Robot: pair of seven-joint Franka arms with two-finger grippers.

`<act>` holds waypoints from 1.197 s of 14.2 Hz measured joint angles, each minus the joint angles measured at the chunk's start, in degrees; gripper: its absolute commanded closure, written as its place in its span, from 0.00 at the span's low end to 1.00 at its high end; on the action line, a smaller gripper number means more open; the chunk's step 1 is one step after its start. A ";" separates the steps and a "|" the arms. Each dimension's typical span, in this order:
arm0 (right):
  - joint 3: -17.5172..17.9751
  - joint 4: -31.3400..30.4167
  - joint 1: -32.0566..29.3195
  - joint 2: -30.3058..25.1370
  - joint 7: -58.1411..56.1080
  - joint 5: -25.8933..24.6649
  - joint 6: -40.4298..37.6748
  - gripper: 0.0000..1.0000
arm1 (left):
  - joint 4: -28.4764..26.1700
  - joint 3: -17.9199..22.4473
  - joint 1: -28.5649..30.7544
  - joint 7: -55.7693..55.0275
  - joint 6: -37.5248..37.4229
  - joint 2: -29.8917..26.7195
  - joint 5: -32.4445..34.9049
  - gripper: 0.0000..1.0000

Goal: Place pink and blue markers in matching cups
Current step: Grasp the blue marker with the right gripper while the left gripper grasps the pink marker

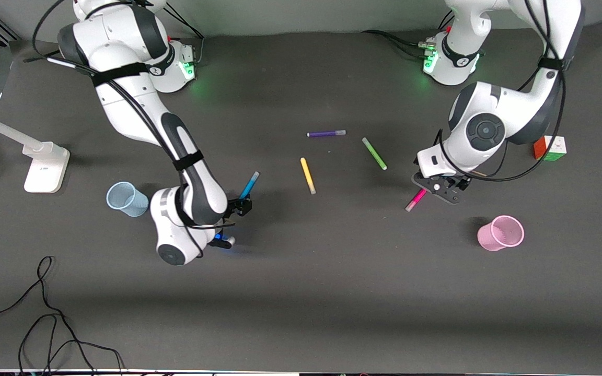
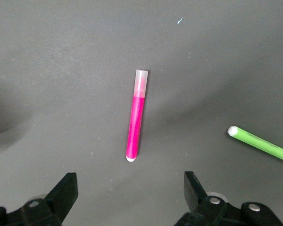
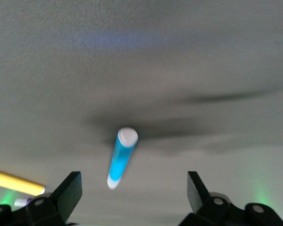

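Next, my right gripper grips the blue marker by its blue body [image 1: 249,186] to drop the marker into the pale blue cup [image 1: 126,198].
The blue marker [image 1: 249,185] lies toward the right arm's end of the table, pale cap pointing toward the robots. My right gripper [image 1: 242,206] is tilted low at its near end. In the right wrist view the fingers [image 3: 74,186] are wide open and the blue marker [image 3: 120,160] sits between them untouched. The pink marker [image 1: 416,200] lies on the table. My left gripper [image 1: 435,189] hovers open beside it, and in the left wrist view the pink marker [image 2: 136,115] lies just ahead of the gripper [image 2: 129,184]. The pale blue cup [image 1: 126,198] and the pink cup [image 1: 500,233] stand upright.
A purple marker [image 1: 326,133], a yellow marker [image 1: 308,175] and a green marker [image 1: 374,153] lie mid-table. A colour cube [image 1: 550,148] sits by the left arm. A white stand [image 1: 45,167] and loose cables [image 1: 45,324] are at the right arm's end.
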 measured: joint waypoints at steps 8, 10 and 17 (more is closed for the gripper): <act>-0.01 0.88 0.23 1.30 1.63 0.01 0.85 0.97 | -6.74 0.61 0.22 0.02 12.19 6.26 2.11 0.00; -0.01 0.91 0.23 1.30 1.81 0.01 0.85 1.00 | -6.72 0.78 0.30 0.02 13.89 8.17 2.56 0.01; -0.19 2.53 0.23 0.89 4.48 -0.02 0.87 1.00 | -6.37 2.37 0.51 0.07 17.00 10.82 4.41 0.53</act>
